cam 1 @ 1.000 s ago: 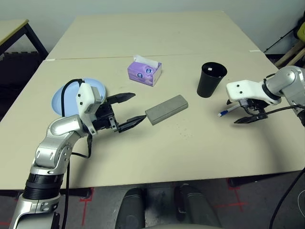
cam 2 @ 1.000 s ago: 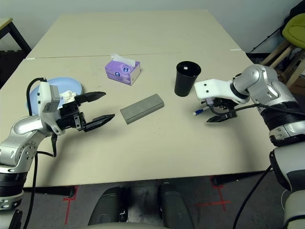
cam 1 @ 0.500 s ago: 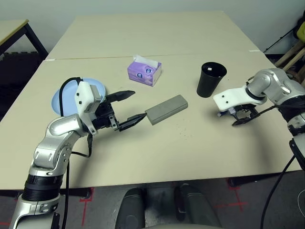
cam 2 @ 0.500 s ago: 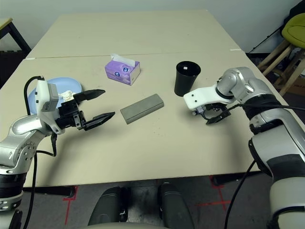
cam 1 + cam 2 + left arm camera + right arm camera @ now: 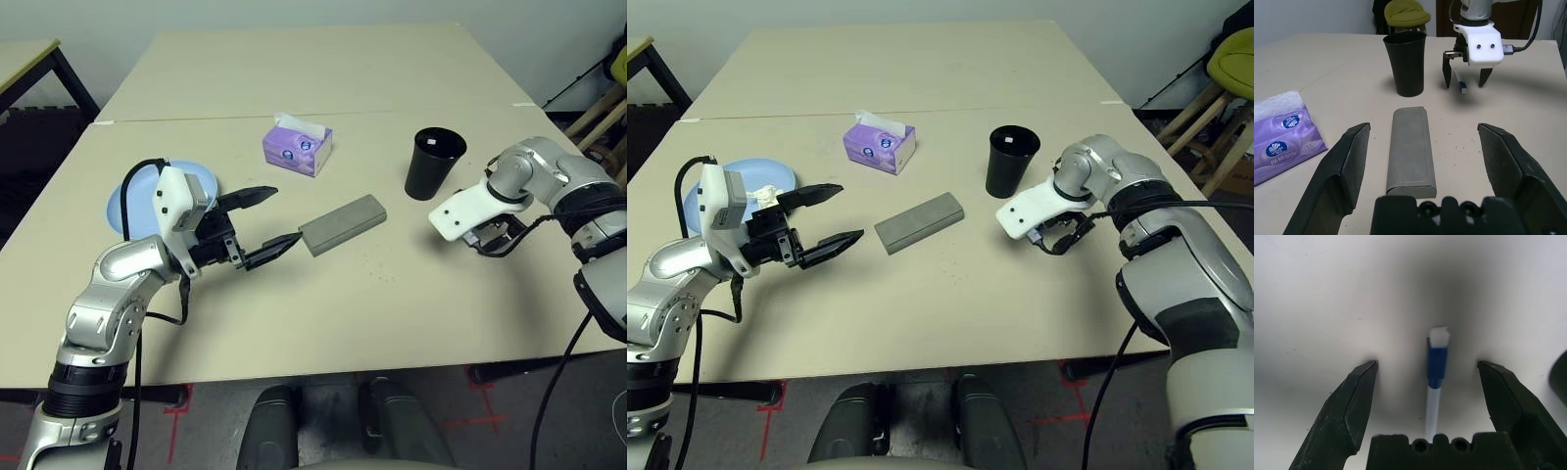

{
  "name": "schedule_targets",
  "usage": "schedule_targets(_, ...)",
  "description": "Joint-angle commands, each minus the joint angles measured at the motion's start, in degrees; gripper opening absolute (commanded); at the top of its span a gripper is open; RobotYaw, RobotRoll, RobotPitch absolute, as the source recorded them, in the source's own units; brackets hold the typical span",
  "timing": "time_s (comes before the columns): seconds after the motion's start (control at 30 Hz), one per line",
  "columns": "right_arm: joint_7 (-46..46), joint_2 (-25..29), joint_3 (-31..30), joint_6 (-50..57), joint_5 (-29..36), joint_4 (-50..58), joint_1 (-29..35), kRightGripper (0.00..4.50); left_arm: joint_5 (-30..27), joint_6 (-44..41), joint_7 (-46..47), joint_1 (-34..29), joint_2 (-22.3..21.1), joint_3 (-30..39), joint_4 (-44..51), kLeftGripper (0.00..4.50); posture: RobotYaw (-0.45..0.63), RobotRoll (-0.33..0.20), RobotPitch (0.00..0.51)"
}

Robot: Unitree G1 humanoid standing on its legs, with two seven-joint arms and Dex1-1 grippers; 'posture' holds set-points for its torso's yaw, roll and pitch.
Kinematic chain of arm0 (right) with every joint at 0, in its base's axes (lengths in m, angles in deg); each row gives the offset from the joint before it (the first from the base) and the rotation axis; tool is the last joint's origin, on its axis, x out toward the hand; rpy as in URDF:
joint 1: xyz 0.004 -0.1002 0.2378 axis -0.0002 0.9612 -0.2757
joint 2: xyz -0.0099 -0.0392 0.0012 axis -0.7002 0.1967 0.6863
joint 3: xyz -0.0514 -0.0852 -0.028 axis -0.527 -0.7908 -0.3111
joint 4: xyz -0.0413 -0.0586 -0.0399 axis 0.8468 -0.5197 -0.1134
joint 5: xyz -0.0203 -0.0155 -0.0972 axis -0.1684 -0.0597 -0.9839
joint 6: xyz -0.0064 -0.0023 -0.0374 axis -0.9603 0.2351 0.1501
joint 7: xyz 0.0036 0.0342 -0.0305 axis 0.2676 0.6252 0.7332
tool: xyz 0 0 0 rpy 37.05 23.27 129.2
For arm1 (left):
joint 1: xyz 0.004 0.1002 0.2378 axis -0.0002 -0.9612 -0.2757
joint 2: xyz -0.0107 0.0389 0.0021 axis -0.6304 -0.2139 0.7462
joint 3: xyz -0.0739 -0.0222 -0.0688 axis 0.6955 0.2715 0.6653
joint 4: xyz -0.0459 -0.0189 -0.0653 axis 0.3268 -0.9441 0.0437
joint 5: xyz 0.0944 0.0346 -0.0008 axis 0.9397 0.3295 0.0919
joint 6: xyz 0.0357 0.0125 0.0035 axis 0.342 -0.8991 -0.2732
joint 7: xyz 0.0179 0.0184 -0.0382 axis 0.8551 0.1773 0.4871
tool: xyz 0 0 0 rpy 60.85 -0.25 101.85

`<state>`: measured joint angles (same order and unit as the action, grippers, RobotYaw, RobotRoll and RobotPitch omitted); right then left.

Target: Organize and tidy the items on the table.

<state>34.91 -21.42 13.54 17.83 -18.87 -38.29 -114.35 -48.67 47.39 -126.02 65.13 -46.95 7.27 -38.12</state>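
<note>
The robot's two fingers are low on either side of the blue cap (image 5: 1437, 363) and level with it, so the right gripper should close on the white pen.
A grey glasses case (image 5: 343, 223) lies mid-table, just beyond my left gripper (image 5: 284, 215), which stands open and points at its near end (image 5: 1410, 149) without touching. Behind that wrist sits a blue plate (image 5: 132, 201) with crumpled white tissue (image 5: 769, 194) on it. To the right stands a black cup (image 5: 433, 163). Beside it my right gripper (image 5: 1058, 240) points down at the table (image 5: 392, 313), open, its fingers straddling a white pen (image 5: 1433, 382) with a blue cap that lies flat between them, untouched.
A purple tissue box (image 5: 297, 145) sits at the back centre, near the seam with an adjoining beige table (image 5: 294, 59). A stool with a yellow-green seat (image 5: 1232, 59) stands off the right edge. Bare tabletop stretches along the front.
My right gripper has swung left toward the cup and turned downward, so the pen now lies between its open fingers. The left arm and the case have stayed put.
</note>
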Motion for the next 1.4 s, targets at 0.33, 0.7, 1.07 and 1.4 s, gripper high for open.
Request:
schedule_targets(0.33, 1.06, -0.44, -0.55, -1.83, -0.79, -0.58, 0.77, 4.13, -0.63, -1.31, 0.1, -0.16, -0.34, 0.06, 2.06, 4.5, 0.09, 0.0, 0.122)
schedule_targets(0.7, 3.34, 1.02, 0.14, -2.38, 0.84, 0.91, 2.57, 0.32, -0.5, -1.72, -0.12, 0.45, -0.2, -0.08, 1.7, 4.5, 0.09, 0.0, 0.126)
schedule_targets(1.07, 13.28, 3.3, 7.89, 5.28, 12.73, 7.99, 4.3, 0.33, -0.15, -1.6, -0.07, 1.5, 0.18, -0.59, 0.93, 4.5, 0.07, 0.0, 0.124)
schedule_targets(1.4, 15.86, 9.54, 11.41, 43.99, 45.16, 37.86, 8.8, 0.33, 0.28, -0.8, -0.44, 2.26, 0.57, -1.05, -0.21, 4.5, 0.06, 0.0, 0.112)
